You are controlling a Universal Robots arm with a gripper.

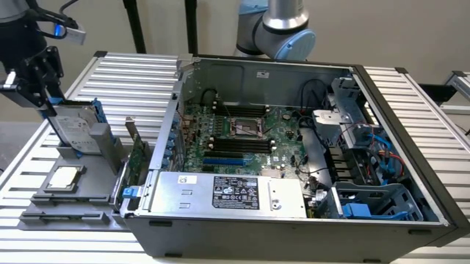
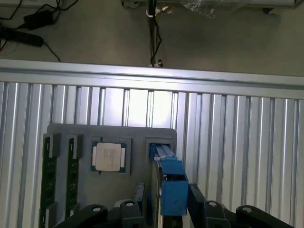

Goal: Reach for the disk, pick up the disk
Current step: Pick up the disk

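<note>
My gripper grabs the disk by its blue carrier edge (image 1: pixel 56 101) next, to free the disk (image 1: pixel 74 131) from the grey holder tray.
The disk (image 1: pixel 74 131) stands on edge in a slot of the grey holder tray (image 1: pixel 103 144) at the exterior view's left, its silver face and white label framed by a blue carrier. My black gripper (image 1: pixel 50 110) hangs right over its upper end. In the wrist view the disk's blue carrier edge (image 2: pixel 170 187) runs from the tray slot up between my two fingers (image 2: pixel 138 195). One finger stands on each side, the gripper (image 2: pixel 166 203) is open, and a narrow gap shows on one side. The disk still sits in its slot.
A small square silver chip (image 2: pixel 108 156) lies on the same tray, with green memory sticks (image 2: pixel 47 187) beside it. An upright card (image 1: pixel 136 147) stands between the tray and the open computer case (image 1: pixel 294 137). A large silver box (image 1: pixel 228 192) sits inside the case. Everything rests on a ribbed metal table (image 2: pixel 237 142).
</note>
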